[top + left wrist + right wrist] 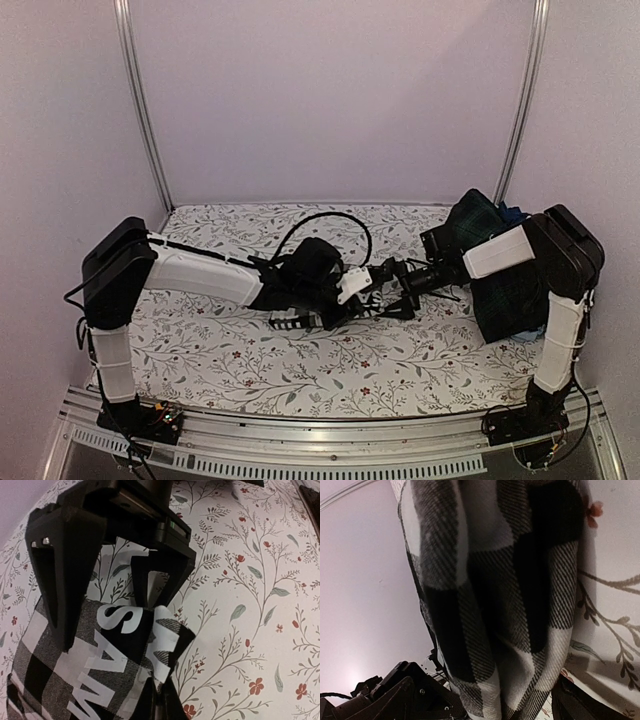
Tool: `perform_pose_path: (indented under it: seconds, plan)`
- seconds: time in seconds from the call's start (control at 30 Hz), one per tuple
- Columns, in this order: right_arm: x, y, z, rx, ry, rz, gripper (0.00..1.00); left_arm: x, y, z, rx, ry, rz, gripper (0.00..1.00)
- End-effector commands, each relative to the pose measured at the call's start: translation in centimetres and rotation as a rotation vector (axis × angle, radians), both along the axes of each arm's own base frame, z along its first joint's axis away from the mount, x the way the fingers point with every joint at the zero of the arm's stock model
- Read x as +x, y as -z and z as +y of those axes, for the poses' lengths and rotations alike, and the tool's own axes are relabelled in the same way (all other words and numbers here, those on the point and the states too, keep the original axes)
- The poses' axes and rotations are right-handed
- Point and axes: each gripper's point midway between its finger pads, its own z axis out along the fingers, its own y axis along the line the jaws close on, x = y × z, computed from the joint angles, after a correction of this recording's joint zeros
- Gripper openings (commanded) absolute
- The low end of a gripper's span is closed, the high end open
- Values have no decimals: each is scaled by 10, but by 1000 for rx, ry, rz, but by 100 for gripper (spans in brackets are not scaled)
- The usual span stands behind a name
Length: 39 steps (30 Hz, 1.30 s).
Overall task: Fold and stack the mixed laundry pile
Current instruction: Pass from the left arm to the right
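Observation:
My right gripper will next grab the folded checked shirt's end facing it, pinching the shirt's gathered layers together, to turn the shirt over.
The black-and-white checked shirt [60, 665], printed with white letters, lies at the table's middle [290, 320]. My left gripper [159, 700] is shut on one of its corners, low over the table [335, 300]. My right gripper [385, 283] faces it from the right. Its fingers [55, 590] stand wide apart with the checked cloth [495, 605] between them. The rest of the laundry pile sits at the right edge: a dark green-navy plaid garment [500, 270] on top, a blue piece [513, 212] behind and a light blue piece [528, 338] below.
The floral-printed white table covering [220, 350] spans the table. Lilac walls with metal corner rails [140, 110] close in the back and sides. A metal rail [330, 450] runs along the near edge, and a black cable [330, 217] loops above the grippers.

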Motion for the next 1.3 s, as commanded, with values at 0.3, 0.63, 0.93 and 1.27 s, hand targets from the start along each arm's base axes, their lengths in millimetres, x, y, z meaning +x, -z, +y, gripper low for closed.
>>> perform_pose_path:
  seconds: [0.3, 0.63, 0.93, 1.27]
  plan:
    - [37, 3, 30, 121, 66, 66, 77, -2, -30, 3, -89, 12, 4, 0]
    - [43, 22, 45, 140, 32, 96, 65, -1, -28, 8, -86, 4, 2, 0]
    - [50, 42, 48, 122, 54, 94, 33, -6, -25, 11, -87, 16, 13, 0]
    - [73, -3, 55, 124, 14, -91, 0, 27, -40, 49, -87, -219, 38, 54]
